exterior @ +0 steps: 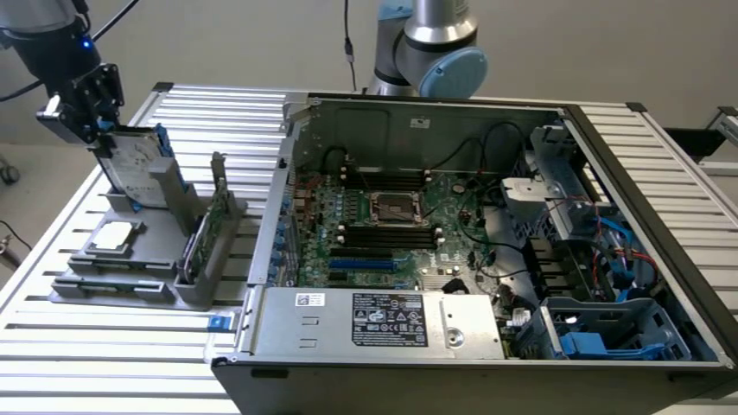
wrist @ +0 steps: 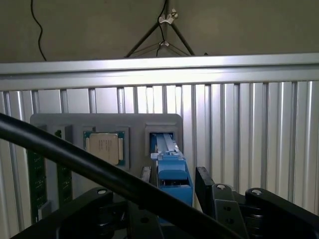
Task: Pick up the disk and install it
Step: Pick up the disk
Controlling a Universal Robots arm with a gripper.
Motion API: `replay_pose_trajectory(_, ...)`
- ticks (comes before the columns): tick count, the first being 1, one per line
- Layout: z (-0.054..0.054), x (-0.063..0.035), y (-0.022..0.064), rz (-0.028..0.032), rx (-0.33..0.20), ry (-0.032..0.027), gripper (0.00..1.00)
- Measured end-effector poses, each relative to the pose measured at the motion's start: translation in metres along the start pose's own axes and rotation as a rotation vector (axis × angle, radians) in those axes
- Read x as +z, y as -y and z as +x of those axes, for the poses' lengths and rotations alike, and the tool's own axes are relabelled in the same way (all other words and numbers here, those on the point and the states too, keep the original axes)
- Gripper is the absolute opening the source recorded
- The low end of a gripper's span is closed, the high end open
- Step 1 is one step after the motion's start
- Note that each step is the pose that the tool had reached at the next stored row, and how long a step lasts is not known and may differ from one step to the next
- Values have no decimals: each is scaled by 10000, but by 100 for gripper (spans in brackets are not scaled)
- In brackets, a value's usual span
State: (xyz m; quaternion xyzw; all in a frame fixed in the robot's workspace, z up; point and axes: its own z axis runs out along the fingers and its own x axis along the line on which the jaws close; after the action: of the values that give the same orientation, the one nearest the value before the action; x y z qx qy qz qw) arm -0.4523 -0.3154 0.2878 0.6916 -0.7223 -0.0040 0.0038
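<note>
I should next pick up the disk by its exposed top edge (exterior: 135, 130) with my gripper to install it, since the slot of the grey holder closes around the disk's lower end.
The disk (exterior: 130, 164), a silver drive with a white label in a blue carrier, stands upright in a slot of the grey holder (exterior: 138, 285) at the exterior view's left. My gripper (exterior: 97, 131) is right above its top edge. In the wrist view the disk's blue edge (wrist: 174, 177) runs between my two fingers (wrist: 204, 181), with a narrow gap on each side. The gripper (wrist: 174, 174) is open and straddles the disk's top without gripping it.
The holder also carries a square silver chip (exterior: 113, 235) and a thin green card (exterior: 206, 226) standing on edge. An open computer case (exterior: 461, 216) lies to the right, with a blue drive bay (exterior: 606, 333) at its near right corner. A black cable (wrist: 75, 159) crosses the wrist view.
</note>
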Motion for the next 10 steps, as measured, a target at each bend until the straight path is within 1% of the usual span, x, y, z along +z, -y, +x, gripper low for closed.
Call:
replay_pose_trajectory(6,0,0,1,-35,11,-14,48)
replay_pose_trajectory(10,-2,0,0,-47,18,-26,48)
